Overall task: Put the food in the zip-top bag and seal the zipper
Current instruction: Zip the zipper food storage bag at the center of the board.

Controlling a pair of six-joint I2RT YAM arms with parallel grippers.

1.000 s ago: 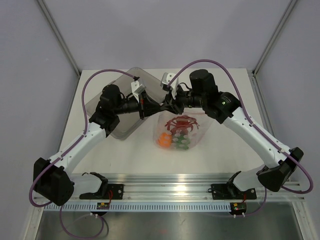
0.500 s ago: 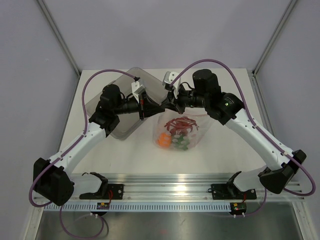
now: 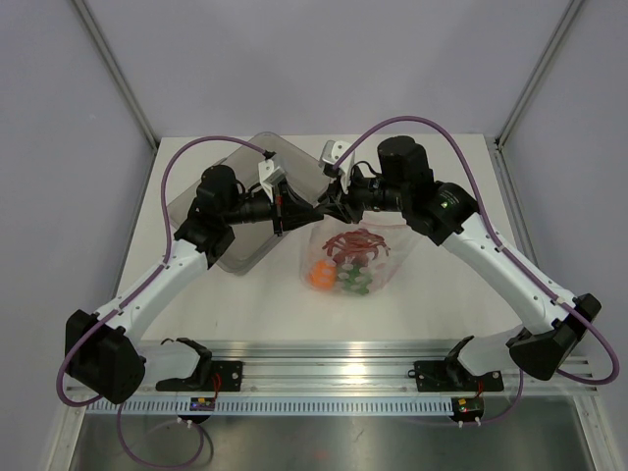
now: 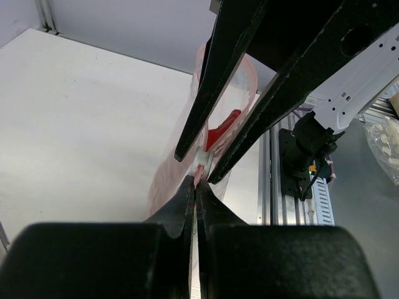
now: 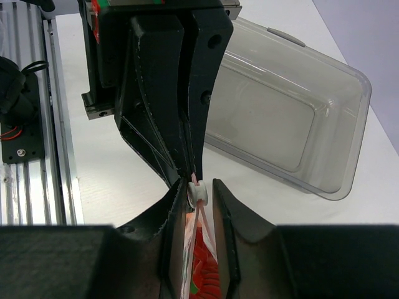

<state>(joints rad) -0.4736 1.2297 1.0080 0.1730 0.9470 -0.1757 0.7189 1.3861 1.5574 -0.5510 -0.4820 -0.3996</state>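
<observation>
The robot's right gripper should close on the white slider (image 5: 198,193) now: its fingers are level with the slider's sides in the right wrist view, so they would hold it.
The zip-top bag (image 3: 378,257) hangs between my two grippers above the table, with the red crab (image 3: 355,241), the orange fruit (image 3: 320,276) and the green pepper (image 3: 355,283) inside. My left gripper (image 4: 196,184) is shut on the pinkish zipper strip (image 4: 201,169) at the bag's mouth. My right gripper (image 5: 199,185) faces it, open, its jaws on either side of the white slider (image 5: 198,193). The slider touches one finger, with a gap to the other. Below the slider, the crab (image 5: 202,268) shows through the bag's mouth.
A rigid clear tray (image 3: 240,245) lies at the back left, under the left arm; it also shows as the tray (image 5: 312,124) in the right wrist view. An aluminium rail (image 3: 324,378) runs along the near edge. Grey walls close in the sides and back.
The right arm shifted slightly to the right since a second ago. The left arm, the bag and the food have hardly moved.
</observation>
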